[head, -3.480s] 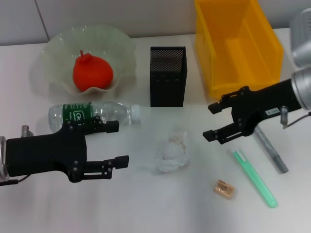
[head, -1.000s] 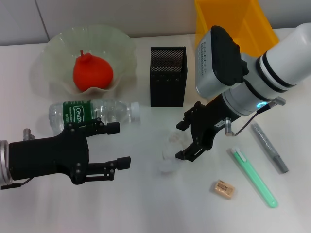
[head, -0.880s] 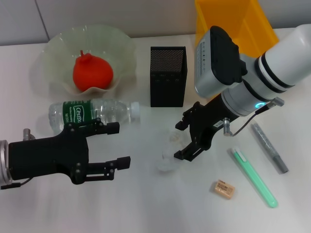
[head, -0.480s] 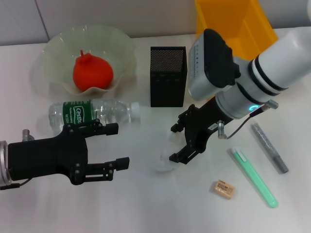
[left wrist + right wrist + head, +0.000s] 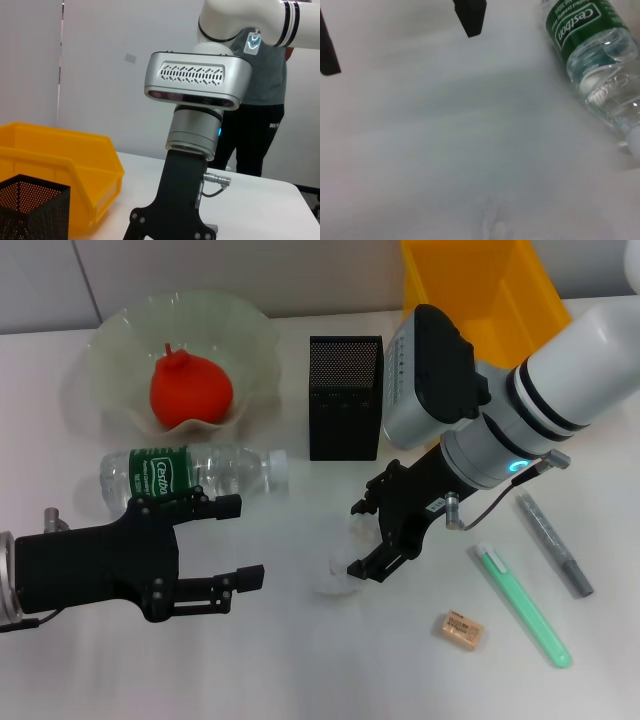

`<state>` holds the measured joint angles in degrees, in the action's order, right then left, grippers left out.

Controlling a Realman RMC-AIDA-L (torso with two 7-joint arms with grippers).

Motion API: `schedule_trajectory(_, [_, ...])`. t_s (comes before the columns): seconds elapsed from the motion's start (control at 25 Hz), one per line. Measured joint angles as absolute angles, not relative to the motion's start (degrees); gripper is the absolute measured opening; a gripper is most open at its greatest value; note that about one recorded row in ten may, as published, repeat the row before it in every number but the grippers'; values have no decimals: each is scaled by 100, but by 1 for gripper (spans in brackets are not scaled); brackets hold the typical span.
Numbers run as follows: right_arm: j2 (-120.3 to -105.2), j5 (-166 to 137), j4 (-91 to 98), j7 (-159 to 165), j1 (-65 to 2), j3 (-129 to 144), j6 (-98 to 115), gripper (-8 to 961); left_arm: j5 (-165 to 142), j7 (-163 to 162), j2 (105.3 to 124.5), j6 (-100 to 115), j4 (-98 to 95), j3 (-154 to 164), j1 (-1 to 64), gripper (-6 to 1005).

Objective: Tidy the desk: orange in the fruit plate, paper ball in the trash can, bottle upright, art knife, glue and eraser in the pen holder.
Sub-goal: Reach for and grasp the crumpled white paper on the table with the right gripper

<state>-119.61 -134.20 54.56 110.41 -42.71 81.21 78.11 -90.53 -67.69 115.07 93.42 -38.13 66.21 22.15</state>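
Note:
The right gripper's fingers are around the white paper ball in the head view, so the right gripper should close on the ball.
The white paper ball (image 5: 337, 578) lies on the table mid-front. My right gripper (image 5: 362, 538) is open, tilted down, with its fingers on either side of the ball's right part. My left gripper (image 5: 233, 543) is open and empty at the front left, just in front of the lying water bottle (image 5: 190, 472), which also shows in the right wrist view (image 5: 590, 60). The orange (image 5: 190, 390) sits in the fruit plate (image 5: 110, 345). The green art knife (image 5: 525, 605), grey glue pen (image 5: 555, 545) and eraser (image 5: 460, 628) lie at the front right. The black mesh pen holder (image 5: 345, 397) stands at centre back.
The yellow bin (image 5: 480, 290) stands at the back right, partly behind my right arm; it also shows in the left wrist view (image 5: 60, 165) beside the pen holder (image 5: 30, 210). Bare table lies along the front edge.
My right gripper has moved a little to the left and lower, further over the paper ball. The left arm has hardly moved.

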Motion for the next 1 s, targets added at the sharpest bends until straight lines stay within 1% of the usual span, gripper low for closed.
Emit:
schedule_trajectory(0.24, [-11962,-13401,5453,11090,-4277,8121,7818,746,-9053,-6767,11512,9342,-3824,6618,2214,814])
schedule_trajectory(0.68, [-11962,-13328,5431,11234,-4298,8183,7820,528,-9053,-6767,11513,9342,-3846,6618,2215,814])
schedule_trajectory(0.88, [-11962,-13268,5419,11268,-4298,8183,7815,336,-9053,-6767,11510,9343,-3849,6618,2215,814])
schedule_trajectory(0.96, [-11961,-13259,5418,11315,-4290,8183,7805,291,-9053,-6767,11509,9343,-3849,6618,2214,815])
schedule_trajectory(1.0, [-11961,-13259,5418,11315,-4290,8183,7805,284,-9053,-6767,11509,9343,-3849,6618,2214,815])
